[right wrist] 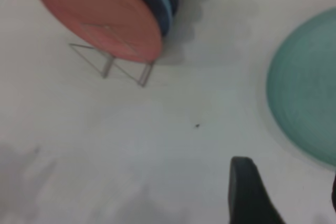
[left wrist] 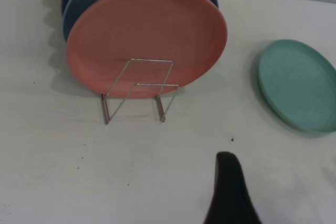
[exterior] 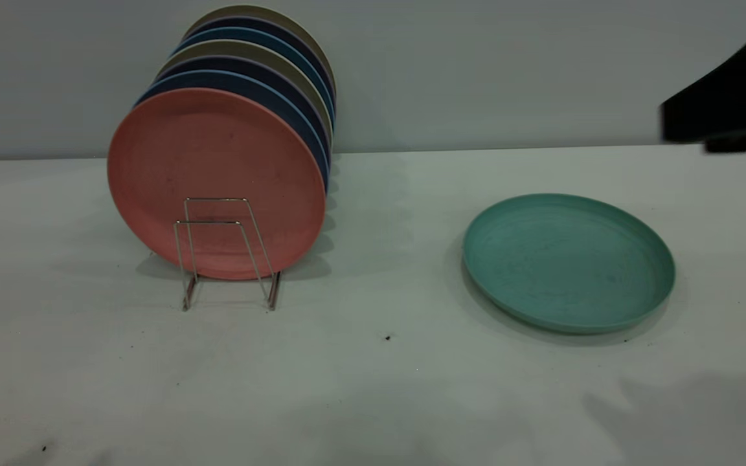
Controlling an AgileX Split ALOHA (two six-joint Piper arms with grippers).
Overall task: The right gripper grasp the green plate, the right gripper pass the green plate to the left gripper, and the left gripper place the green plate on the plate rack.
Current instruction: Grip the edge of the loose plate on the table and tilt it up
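The green plate spreads far wider than my fingers open. My right gripper takes hold of the plate by its raised rim (exterior: 668,268) next.
The green plate (exterior: 567,262) lies flat on the white table at the right. It also shows in the left wrist view (left wrist: 299,85) and the right wrist view (right wrist: 310,90). The plate rack (exterior: 227,252) stands at the left and holds upright plates; its two front wire loops are empty. My right gripper (right wrist: 289,177) is open and empty, above the table short of the green plate. In the exterior view the right arm (exterior: 729,110) is a dark shape high at the far right. My left gripper (left wrist: 231,192) is over the table in front of the rack (left wrist: 139,90).
A salmon-pink plate (exterior: 217,181) stands foremost in the rack, with several dark blue and olive plates (exterior: 263,71) behind it. A grey wall runs behind the table. A small dark speck (exterior: 388,337) lies on the table between rack and green plate.
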